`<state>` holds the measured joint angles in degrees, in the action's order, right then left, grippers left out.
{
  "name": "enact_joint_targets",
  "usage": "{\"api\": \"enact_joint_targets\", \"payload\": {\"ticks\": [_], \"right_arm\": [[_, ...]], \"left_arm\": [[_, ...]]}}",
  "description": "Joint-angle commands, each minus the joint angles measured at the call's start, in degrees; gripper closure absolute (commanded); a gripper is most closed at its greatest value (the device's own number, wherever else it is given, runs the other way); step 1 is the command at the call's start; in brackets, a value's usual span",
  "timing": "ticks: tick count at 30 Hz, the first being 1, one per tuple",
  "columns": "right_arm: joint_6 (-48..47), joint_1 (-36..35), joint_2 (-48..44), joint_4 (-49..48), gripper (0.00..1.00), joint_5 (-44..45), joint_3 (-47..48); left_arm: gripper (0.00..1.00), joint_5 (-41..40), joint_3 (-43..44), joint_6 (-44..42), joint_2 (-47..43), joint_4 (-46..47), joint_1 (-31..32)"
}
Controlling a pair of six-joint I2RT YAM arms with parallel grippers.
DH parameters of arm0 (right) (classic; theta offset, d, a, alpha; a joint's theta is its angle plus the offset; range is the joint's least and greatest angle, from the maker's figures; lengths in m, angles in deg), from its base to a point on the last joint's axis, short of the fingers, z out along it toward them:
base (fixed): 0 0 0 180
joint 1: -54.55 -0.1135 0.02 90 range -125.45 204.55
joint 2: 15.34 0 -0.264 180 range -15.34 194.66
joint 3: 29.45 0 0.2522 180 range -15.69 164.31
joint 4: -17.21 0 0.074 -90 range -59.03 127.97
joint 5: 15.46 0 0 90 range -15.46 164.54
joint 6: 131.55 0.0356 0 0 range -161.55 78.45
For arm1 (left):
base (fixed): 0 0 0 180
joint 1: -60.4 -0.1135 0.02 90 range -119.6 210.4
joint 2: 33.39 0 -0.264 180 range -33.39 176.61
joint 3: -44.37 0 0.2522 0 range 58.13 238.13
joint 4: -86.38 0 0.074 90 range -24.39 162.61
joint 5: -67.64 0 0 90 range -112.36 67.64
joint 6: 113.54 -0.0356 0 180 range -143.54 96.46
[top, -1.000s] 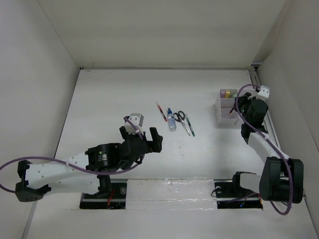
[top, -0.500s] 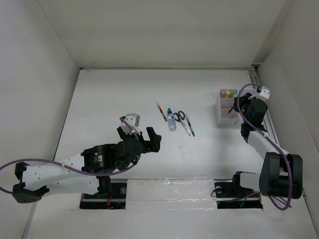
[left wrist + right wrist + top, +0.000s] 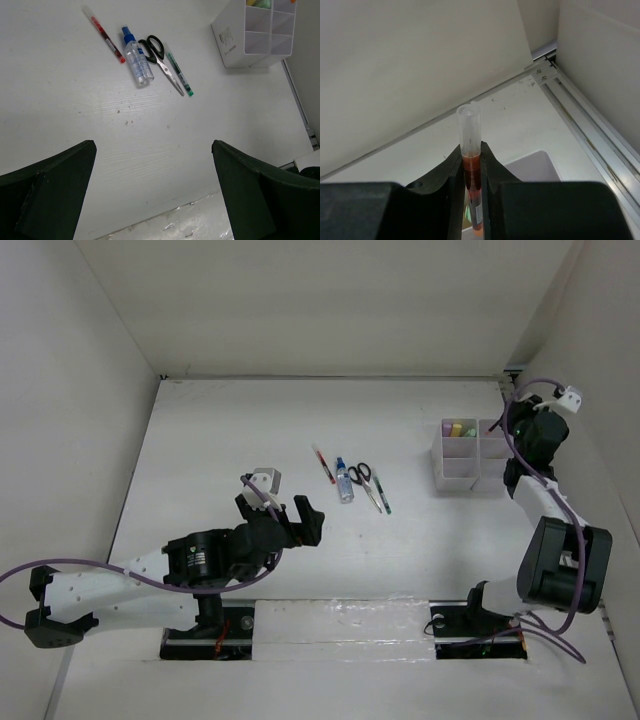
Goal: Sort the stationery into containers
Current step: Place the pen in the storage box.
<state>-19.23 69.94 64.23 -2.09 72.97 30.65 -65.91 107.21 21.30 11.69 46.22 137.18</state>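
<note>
The robot's right gripper should keep holding the red pen and lower it about 5 cm and move it about 4 cm outward before letting go, because the pen's lower end hangs at the divider beside the sticks and would end up caught there if the gripper opened now.
My right gripper [image 3: 470, 152] is shut on a red pen [image 3: 469, 122] with a clear cap, held upright above a compartment of the white organizer [image 3: 538, 165]. From above, this gripper [image 3: 528, 430] hangs by the right side of the organizer [image 3: 441, 454], which holds yellow and pink sticks [image 3: 456, 428]. On the table lie a second red pen [image 3: 323, 463], a blue-capped bottle [image 3: 344, 481], black-handled scissors [image 3: 362, 479] and a dark pen [image 3: 381, 492]. The left gripper [image 3: 296, 517] stands open and empty, short of them. Its wrist view shows the pen [image 3: 105, 35], bottle [image 3: 138, 56], scissors [image 3: 161, 59] and organizer [image 3: 234, 46].
White walls enclose the table on three sides. A metal rail [image 3: 585, 125] runs along the right edge, close behind the organizer. A silvery taped strip [image 3: 350, 615] lies along the near edge between the arm bases.
The right arm has swung back and to the right, off the organizer's front compartments, still holding the red pen. The left arm rose slightly, then held still.
</note>
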Motion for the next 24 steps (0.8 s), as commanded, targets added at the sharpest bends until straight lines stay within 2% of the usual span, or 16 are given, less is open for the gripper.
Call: {"api": "enact_joint_targets", "payload": {"ticks": [1, 4, 10, 16, 19, 24], "right_arm": [[0.3, 0.8, 2.5, -4.3, 1.00, -3.7, 4.7], [-0.4, 1.5, 5.8, -4.3, 1.00, -2.3, 7.0], [-0.4, 3.3, 11.0, -4.3, 1.00, -6.6, 9.6], [-0.4, 3.3, 13.1, -4.3, 1.00, -6.6, 10.1], [-0.4, 3.3, 14.2, -4.3, 0.95, -7.3, 10.1], [0.2, 3.3, 14.7, -4.3, 0.79, -7.8, 10.1]], "left_arm": [[0.00, -0.2, -0.7, -0.9, -1.0, 1.1, 0.0], [0.00, -0.2, -0.7, -1.4, -1.0, 1.7, 0.0], [0.00, 1.5, -0.7, -2.0, -0.4, 2.2, 0.0], [0.00, 2.1, -0.7, -2.6, -0.4, 2.7, 0.0], [0.00, 2.1, -0.7, -2.6, -0.4, 2.7, 0.0], [0.00, 2.1, -0.1, -2.6, -0.4, 2.7, 0.0]]}}
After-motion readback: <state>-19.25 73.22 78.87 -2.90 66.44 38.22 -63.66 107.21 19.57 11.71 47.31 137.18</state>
